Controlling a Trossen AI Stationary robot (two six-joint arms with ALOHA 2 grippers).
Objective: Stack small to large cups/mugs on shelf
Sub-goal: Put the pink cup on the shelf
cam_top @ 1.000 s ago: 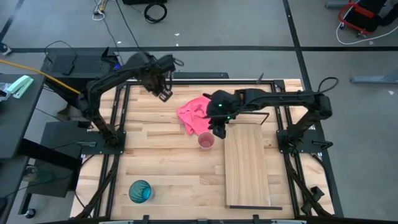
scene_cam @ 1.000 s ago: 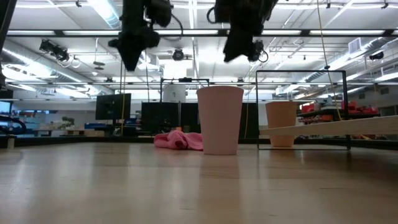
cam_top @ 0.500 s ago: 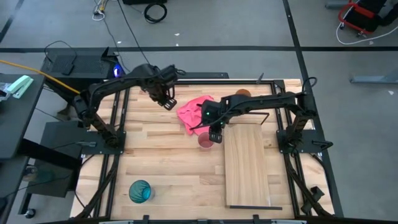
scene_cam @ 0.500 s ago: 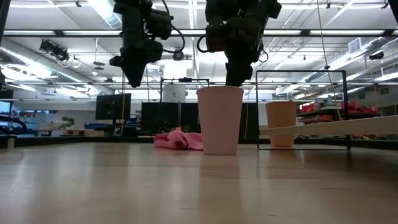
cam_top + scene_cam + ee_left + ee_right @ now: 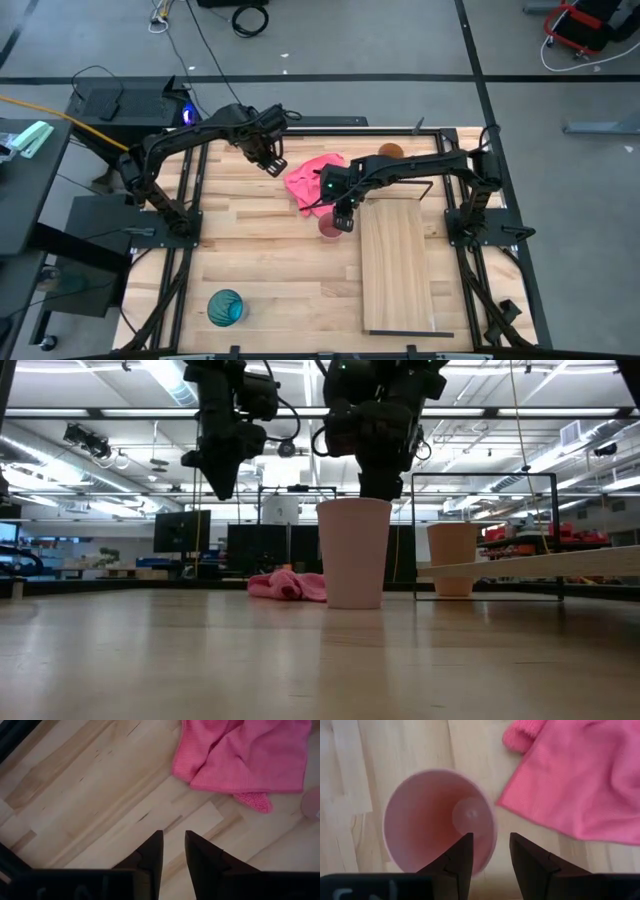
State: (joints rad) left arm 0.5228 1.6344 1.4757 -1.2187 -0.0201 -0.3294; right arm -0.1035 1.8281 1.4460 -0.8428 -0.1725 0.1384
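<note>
My right gripper grips the small pink cup by its rim [image 5: 332,220] next, to put it on the shelf [image 5: 398,268].
The small pink cup [image 5: 328,227] [image 5: 353,552] stands upright on the tabletop, just left of the shelf [image 5: 398,268], a pale board with a black wire frame [image 5: 485,535] at its far end. My right gripper [image 5: 490,851] [image 5: 342,219] is open right above the cup, one finger over its mouth and one outside the rim. The orange-brown cup [image 5: 390,150] stands beyond the shelf's far end. The teal cup [image 5: 225,306] stands near the front left. My left gripper [image 5: 173,852] [image 5: 269,160] hangs open and empty over bare wood, left of the pink cloth [image 5: 314,180]. My right gripper comes at the pink cup from above, pointing steeply down, with the cup's rim [image 5: 493,836] between its two fingers. In the low view the fingertips [image 5: 380,493] end at the rim's height. Whether a finger touches the rim, I cannot tell.
The crumpled pink cloth lies on the table just beyond the pink cup, between the two grippers. Black frame rails [image 5: 190,200] run along the table's left and right sides. Bare planks [image 5: 290,280] stretch between the teal cup and the shelf.
My right gripper has come down and a little toward the table's left, from well above the pink cup to its rim, staying open. My left gripper has sunk toward the table beside the cloth and tipped more steeply down. The cups have not moved.
</note>
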